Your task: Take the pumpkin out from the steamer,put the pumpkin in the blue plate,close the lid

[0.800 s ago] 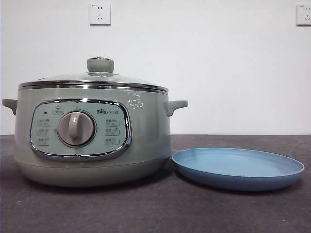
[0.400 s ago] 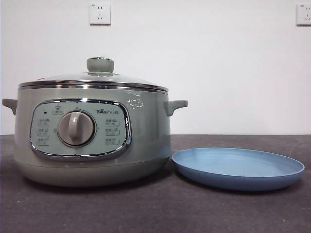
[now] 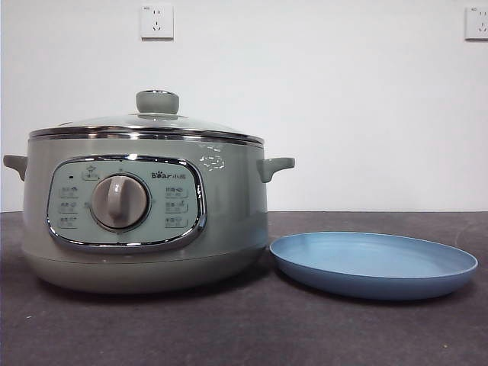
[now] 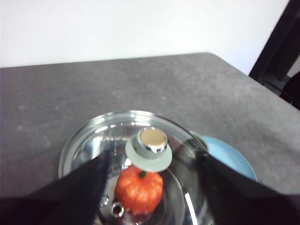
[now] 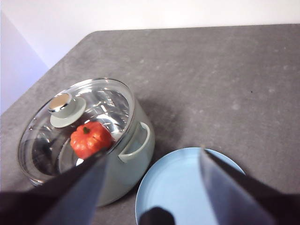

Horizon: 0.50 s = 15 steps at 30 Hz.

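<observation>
The left gripper grabs the glass lid by its knob next, to open the steamer and reach the pumpkin.
The sage-green steamer stands at the left of the table with its glass lid resting on it. Through the glass, the orange-red pumpkin sits inside the pot, below the lid's knob. Just right of the steamer lies the blue plate, with nothing on it. My left gripper hovers open high above the lid knob. Off to the plate's side, my right gripper hangs open above the plate and the steamer's handle, and from there the pumpkin also shows. Neither gripper appears in the front view.
Dark grey table top runs around both things. A white wall with two sockets stands behind. A black frame rises past the table's edge in the left wrist view.
</observation>
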Each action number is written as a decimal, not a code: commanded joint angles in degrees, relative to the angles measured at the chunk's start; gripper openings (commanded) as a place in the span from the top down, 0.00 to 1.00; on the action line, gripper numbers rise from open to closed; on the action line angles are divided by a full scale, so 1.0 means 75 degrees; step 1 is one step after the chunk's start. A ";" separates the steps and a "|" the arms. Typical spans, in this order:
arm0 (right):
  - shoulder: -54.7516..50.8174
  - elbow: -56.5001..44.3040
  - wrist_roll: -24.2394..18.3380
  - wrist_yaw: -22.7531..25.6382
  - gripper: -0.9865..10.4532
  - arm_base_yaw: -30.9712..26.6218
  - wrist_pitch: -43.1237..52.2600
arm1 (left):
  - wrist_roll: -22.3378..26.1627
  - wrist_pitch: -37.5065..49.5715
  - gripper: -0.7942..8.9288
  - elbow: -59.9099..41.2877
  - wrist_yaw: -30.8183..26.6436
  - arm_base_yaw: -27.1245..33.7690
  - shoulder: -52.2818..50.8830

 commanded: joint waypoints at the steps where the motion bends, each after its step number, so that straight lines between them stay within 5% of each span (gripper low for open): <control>1: 0.0096 0.0012 0.0067 0.0006 0.44 0.0015 0.0029 | -0.0338 0.0300 0.49 0.0020 -0.0140 -0.0242 0.0224; 15: 0.0219 0.0012 0.0070 0.0017 0.44 0.0020 -0.0149 | -0.0035 0.0318 0.47 0.1457 -0.1728 -0.2256 0.2879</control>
